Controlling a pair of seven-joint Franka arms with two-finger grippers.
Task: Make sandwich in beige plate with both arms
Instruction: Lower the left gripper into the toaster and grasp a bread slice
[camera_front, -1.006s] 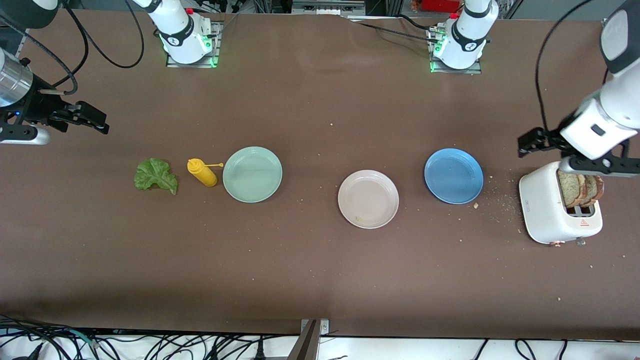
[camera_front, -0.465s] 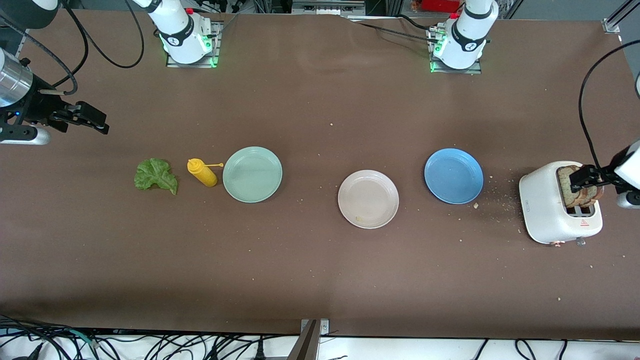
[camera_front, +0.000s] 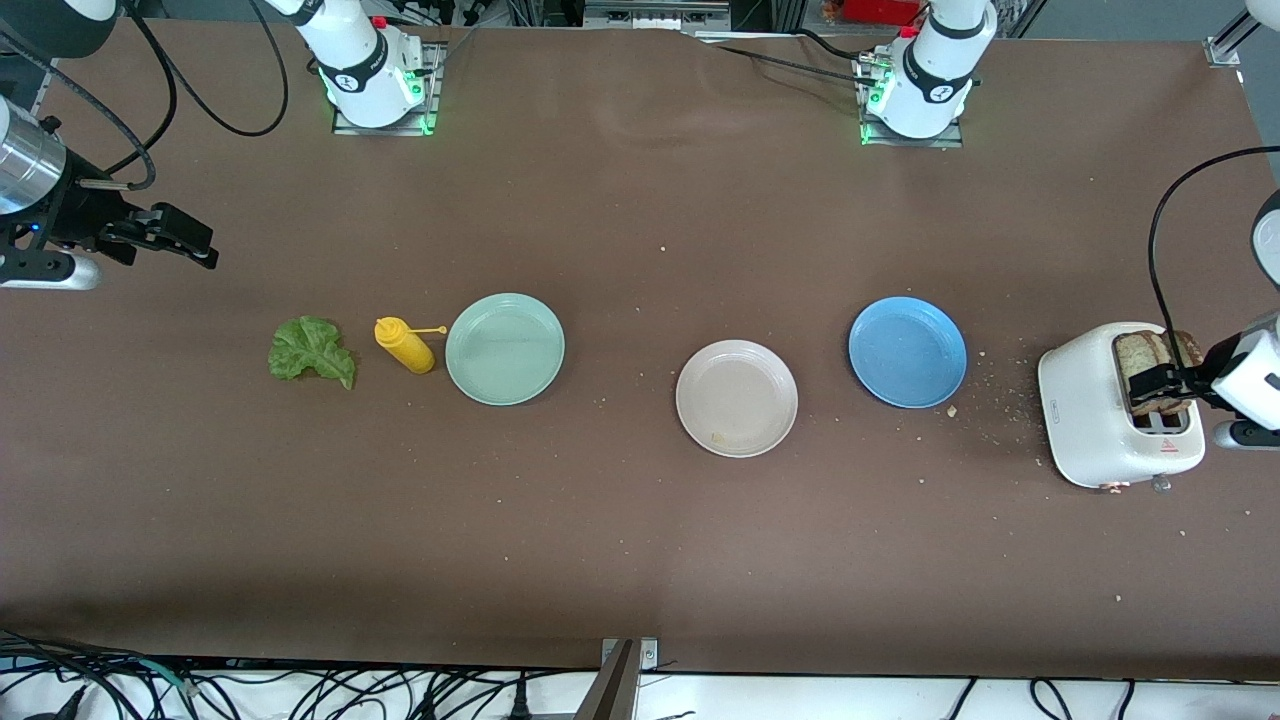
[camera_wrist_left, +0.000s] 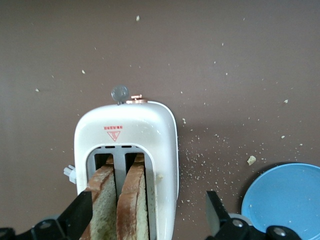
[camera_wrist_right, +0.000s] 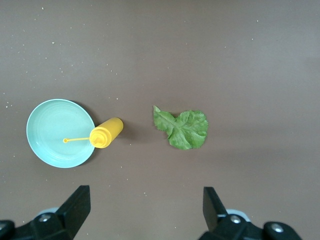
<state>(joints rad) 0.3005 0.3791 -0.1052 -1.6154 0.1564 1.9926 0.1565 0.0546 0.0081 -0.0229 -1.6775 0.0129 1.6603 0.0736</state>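
Observation:
The sandwich on the beige plate (camera_front: 737, 398) needs to be started, so my left gripper needs to grab the bread slice by its top crust (camera_front: 1147, 348) above the toaster's slot next.
Two brown bread slices (camera_front: 1150, 362) stand in the slots of a white toaster (camera_front: 1095, 420) at the left arm's end of the table. My left gripper (camera_front: 1163, 381) is open and low over the toaster. In the left wrist view the slices (camera_wrist_left: 120, 202) stand between its fingers (camera_wrist_left: 80, 212), and the gripper (camera_wrist_left: 147, 215) holds nothing. The beige plate (camera_front: 737, 398) is bare at mid-table. The lettuce leaf (camera_front: 312, 351) lies flat toward the right arm's end and shows in the right wrist view (camera_wrist_right: 182, 129). My right gripper (camera_front: 188, 243) (camera_wrist_right: 145, 207) waits open above the table, over bare table beside the leaf.
A blue plate (camera_front: 907, 351) lies between the beige plate and the toaster, with crumbs scattered around it. A mint-green plate (camera_front: 505, 348) and an upright yellow squeeze bottle (camera_front: 404, 345) stand between the lettuce and the beige plate.
My left gripper has swung over the toaster and come down around the bread slices. The right arm has not moved.

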